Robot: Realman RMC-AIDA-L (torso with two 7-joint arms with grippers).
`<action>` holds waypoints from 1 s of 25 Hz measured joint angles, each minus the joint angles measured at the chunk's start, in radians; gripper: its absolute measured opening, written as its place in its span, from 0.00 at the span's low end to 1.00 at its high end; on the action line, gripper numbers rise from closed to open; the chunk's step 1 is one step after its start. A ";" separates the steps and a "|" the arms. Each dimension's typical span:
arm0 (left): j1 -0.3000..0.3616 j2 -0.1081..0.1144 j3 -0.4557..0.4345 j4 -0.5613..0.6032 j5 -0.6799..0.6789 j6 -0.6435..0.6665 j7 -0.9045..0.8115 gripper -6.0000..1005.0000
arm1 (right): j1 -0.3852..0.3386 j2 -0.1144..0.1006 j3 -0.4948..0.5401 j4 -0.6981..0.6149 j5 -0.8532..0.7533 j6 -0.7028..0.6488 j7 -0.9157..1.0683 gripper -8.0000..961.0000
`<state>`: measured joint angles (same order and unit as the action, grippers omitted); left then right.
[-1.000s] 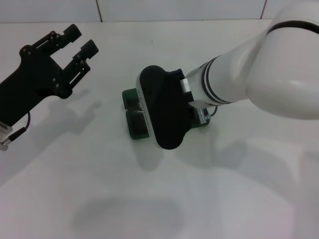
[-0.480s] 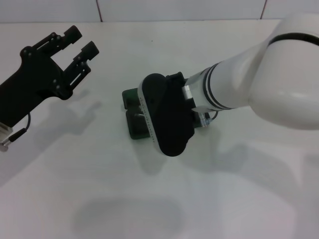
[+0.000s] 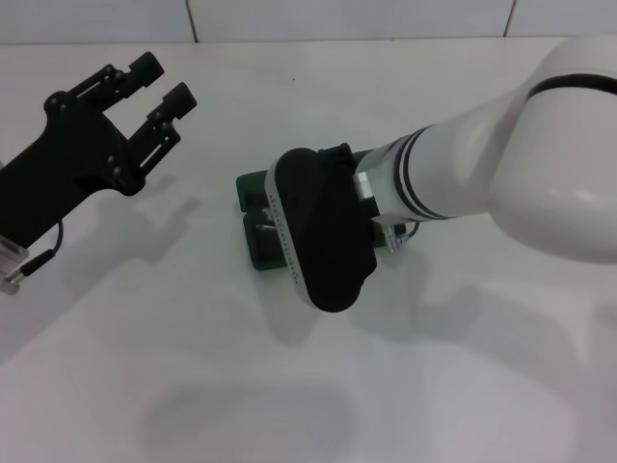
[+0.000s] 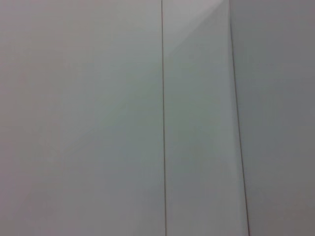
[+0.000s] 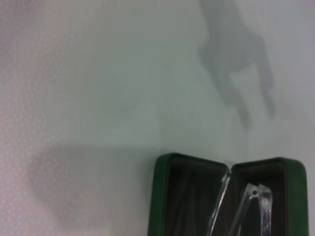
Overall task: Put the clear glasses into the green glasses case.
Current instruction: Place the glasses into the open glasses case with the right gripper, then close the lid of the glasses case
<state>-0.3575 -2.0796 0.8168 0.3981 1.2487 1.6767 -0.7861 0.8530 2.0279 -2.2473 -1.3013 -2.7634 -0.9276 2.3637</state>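
The clear glasses sit inside the green case's rim [image 3: 253, 248] [image 5: 160, 191], so it is now time for my right gripper to release the glasses.
The green glasses case [image 3: 260, 241] lies open at the table's middle, mostly covered in the head view by the black housing of my right gripper [image 3: 318, 241], which hangs right above it. In the right wrist view the case [image 5: 160, 196] shows its dark lining, and the clear glasses [image 5: 260, 199] sit at its opening with their thin arms sticking up. Whether they rest in the case or are held cannot be told. My left gripper [image 3: 164, 82] is raised at the far left, open and holding nothing.
The white table [image 3: 193, 367] extends around the case, with a tiled wall behind it [image 3: 347, 17]. The left wrist view shows only pale wall panels [image 4: 98, 118].
My right arm's black housing has shifted a little toward the near side over the case. The left gripper has drifted slightly to the right.
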 joint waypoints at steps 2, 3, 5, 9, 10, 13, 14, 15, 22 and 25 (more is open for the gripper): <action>0.001 0.000 0.001 0.002 0.000 0.000 -0.001 0.45 | -0.002 0.000 0.000 -0.006 0.000 -0.006 0.000 0.18; 0.001 0.000 0.002 0.002 0.000 0.001 -0.001 0.45 | -0.002 0.000 0.001 -0.008 0.000 -0.009 0.000 0.18; 0.001 0.001 0.005 0.002 0.000 0.002 -0.002 0.45 | -0.003 0.000 0.001 -0.009 0.002 -0.019 0.004 0.18; 0.001 0.001 0.005 0.003 0.000 0.003 -0.003 0.45 | -0.003 0.000 0.001 -0.012 0.001 -0.024 0.011 0.22; 0.001 0.001 0.005 0.004 0.000 0.003 -0.004 0.45 | -0.004 0.000 0.004 -0.015 0.002 -0.025 0.012 0.24; 0.001 0.002 0.005 0.004 0.000 0.003 -0.005 0.45 | -0.018 0.000 0.014 -0.036 0.006 -0.028 0.012 0.29; 0.002 0.002 0.005 0.004 0.000 0.004 -0.005 0.45 | -0.025 0.000 0.021 -0.048 0.007 -0.032 0.012 0.31; 0.002 0.002 0.005 0.004 0.000 0.004 -0.005 0.45 | -0.031 0.000 0.028 -0.057 0.009 -0.036 0.011 0.33; 0.003 0.003 0.005 0.006 0.001 0.005 -0.007 0.45 | -0.108 -0.002 0.116 -0.156 0.111 -0.096 -0.052 0.39; 0.003 0.003 0.005 0.006 0.001 0.006 -0.007 0.45 | -0.163 -0.002 0.176 -0.186 0.219 -0.132 -0.148 0.40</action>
<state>-0.3543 -2.0770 0.8222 0.4042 1.2502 1.6829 -0.7928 0.6902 2.0263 -2.0714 -1.4874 -2.5441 -1.0591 2.2157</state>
